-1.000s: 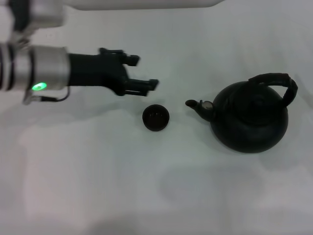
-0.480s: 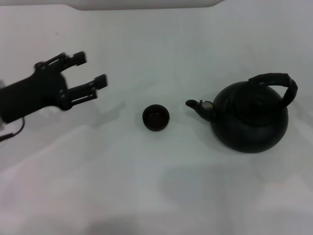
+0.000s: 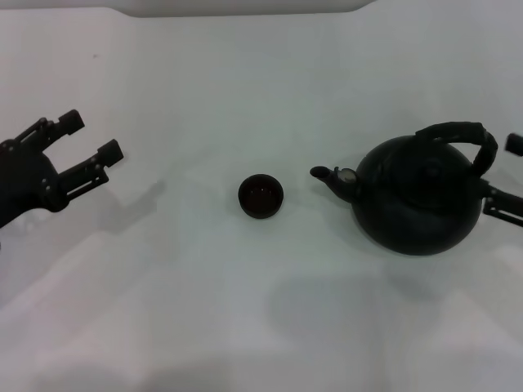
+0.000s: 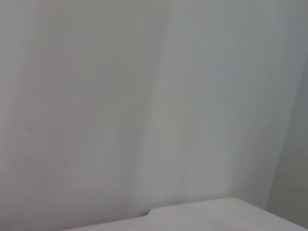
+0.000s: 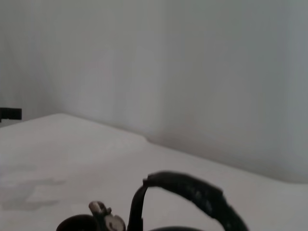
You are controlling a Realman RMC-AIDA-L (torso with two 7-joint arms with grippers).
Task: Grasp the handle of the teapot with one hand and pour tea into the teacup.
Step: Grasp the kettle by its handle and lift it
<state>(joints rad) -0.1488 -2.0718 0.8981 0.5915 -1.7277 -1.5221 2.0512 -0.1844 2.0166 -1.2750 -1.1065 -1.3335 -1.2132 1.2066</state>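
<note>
My right gripper isn't ready to close yet: its fingers stop short of the arched handle (image 3: 449, 131) on top of the teapot (image 3: 417, 204). It needs to move toward the handle first and then close, because it would miss if it closed now.
The black teapot (image 3: 417, 204) stands upright at the right of the white table, its spout (image 3: 327, 174) turned toward the teacup (image 3: 261, 196). The small dark teacup sits at the centre, apart from the pot. The thick black handle (image 3: 462, 133) arches over the pot; the right wrist view shows it close up (image 5: 192, 190). My right gripper (image 3: 508, 175) is open at the right edge, just beyond the handle's far end and not touching it. At the far left my left gripper (image 3: 90, 137) is open and holds nothing, well away from the cup.
The white table (image 3: 245, 310) ends at a pale wall at the back (image 3: 245, 6). The left wrist view holds only the wall and a corner of table (image 4: 202, 211). One left finger shows far off in the right wrist view (image 5: 9, 114).
My left arm has drawn back leftward, away from the teacup. The right gripper has come into view at the right edge beside the teapot. Pot and cup have not moved.
</note>
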